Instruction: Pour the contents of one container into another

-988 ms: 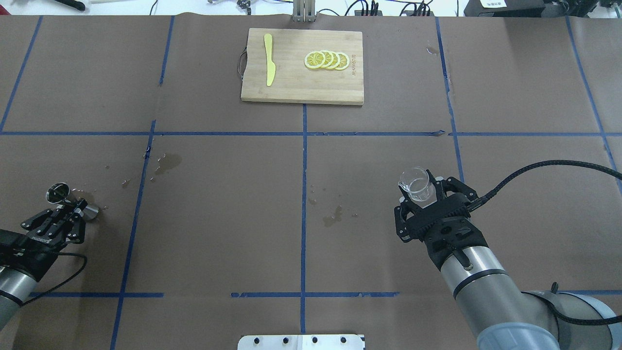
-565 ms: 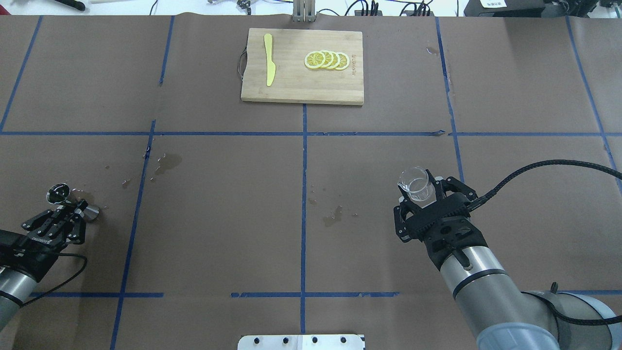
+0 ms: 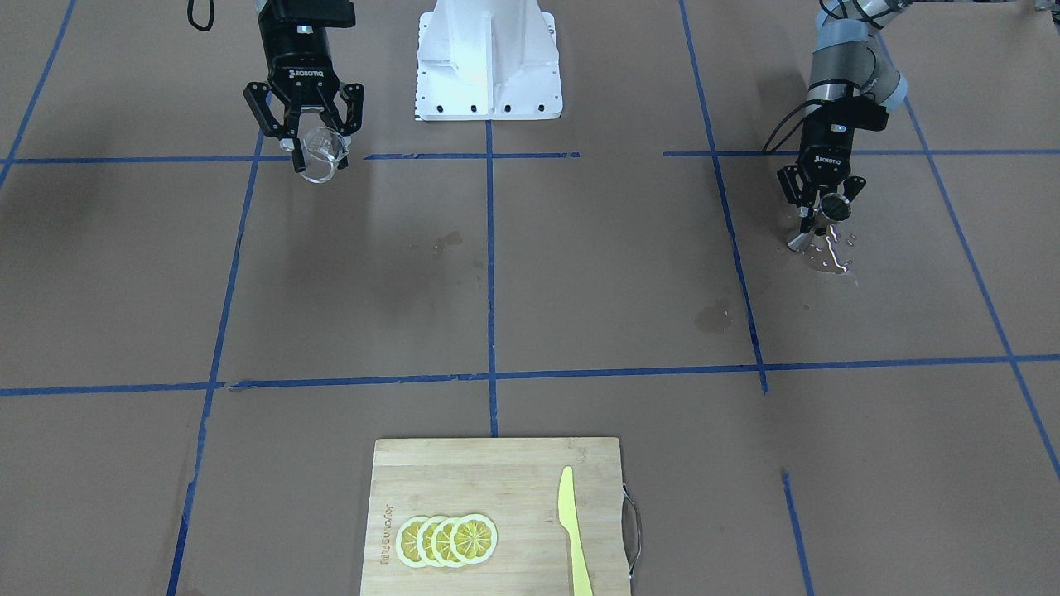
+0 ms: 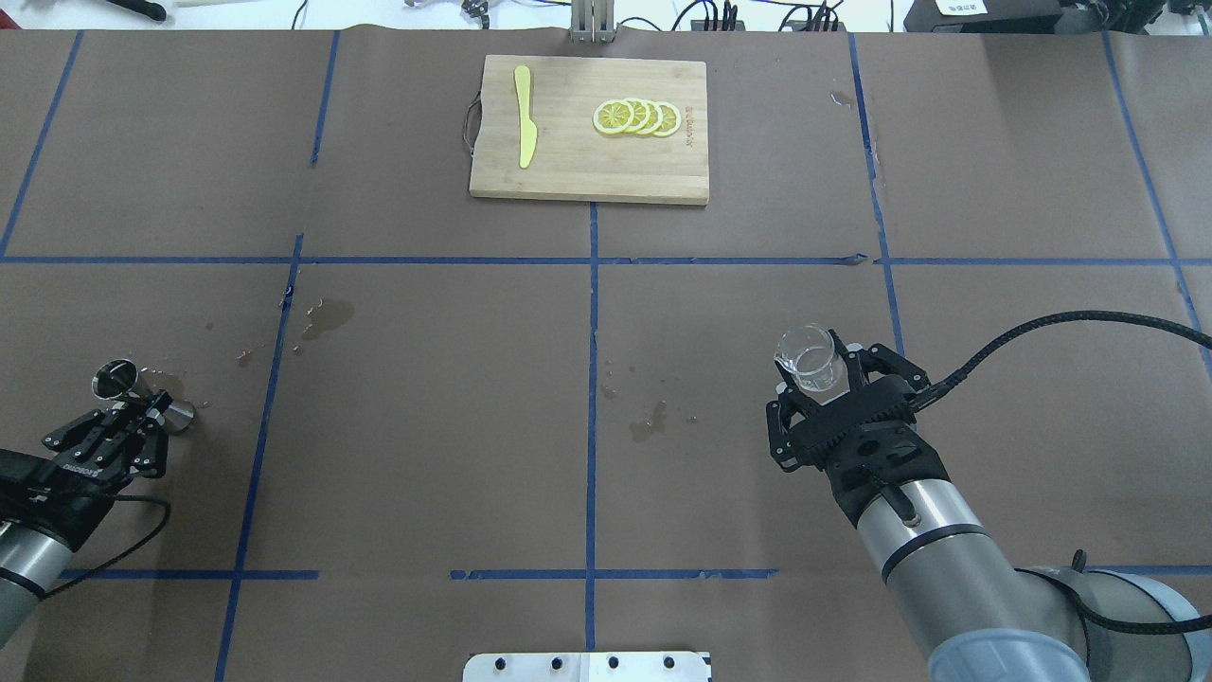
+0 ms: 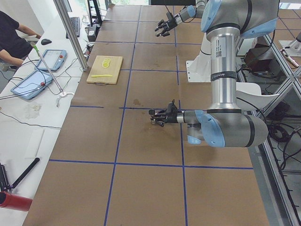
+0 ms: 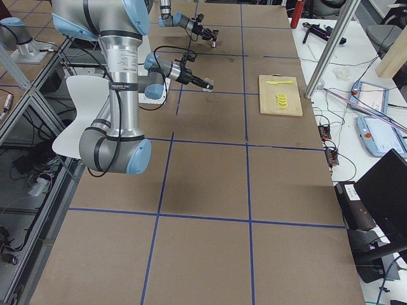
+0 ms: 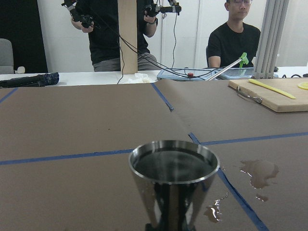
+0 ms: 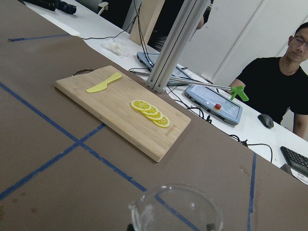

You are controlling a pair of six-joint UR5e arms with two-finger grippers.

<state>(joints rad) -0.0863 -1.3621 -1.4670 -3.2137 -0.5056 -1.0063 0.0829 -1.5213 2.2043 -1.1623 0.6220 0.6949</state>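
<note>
The steel jigger's lower rim [image 3: 797, 242] rests on the brown paper below my fingers, so the jigger would stay there. It is time for my left gripper to open.
At the table's far left, my left gripper [image 4: 151, 405] is shut on the narrow waist of the shiny steel jigger [image 4: 142, 398]. The jigger leans, and its lower cone is at or just above the wet paper [image 3: 832, 261]. In the left wrist view its upper cup [image 7: 173, 166] is dark and shiny inside. On the right side, my right gripper [image 4: 819, 381] is shut on the small clear glass beaker [image 4: 808, 358] and holds it upright above the table. In the right wrist view only the beaker's rim [image 8: 175, 208] shows. The two containers are far apart.
A wooden cutting board [image 4: 568, 170] lies at the far middle with lemon slices [image 4: 636, 116] and a yellow knife [image 4: 524, 128]. Wet stains [image 4: 647, 423] mark the brown paper near the centre and at the left [image 4: 327, 317]. Operators sit beyond the far edge.
My left gripper and the jigger have stayed in place. The right arm and the beaker have not moved.
</note>
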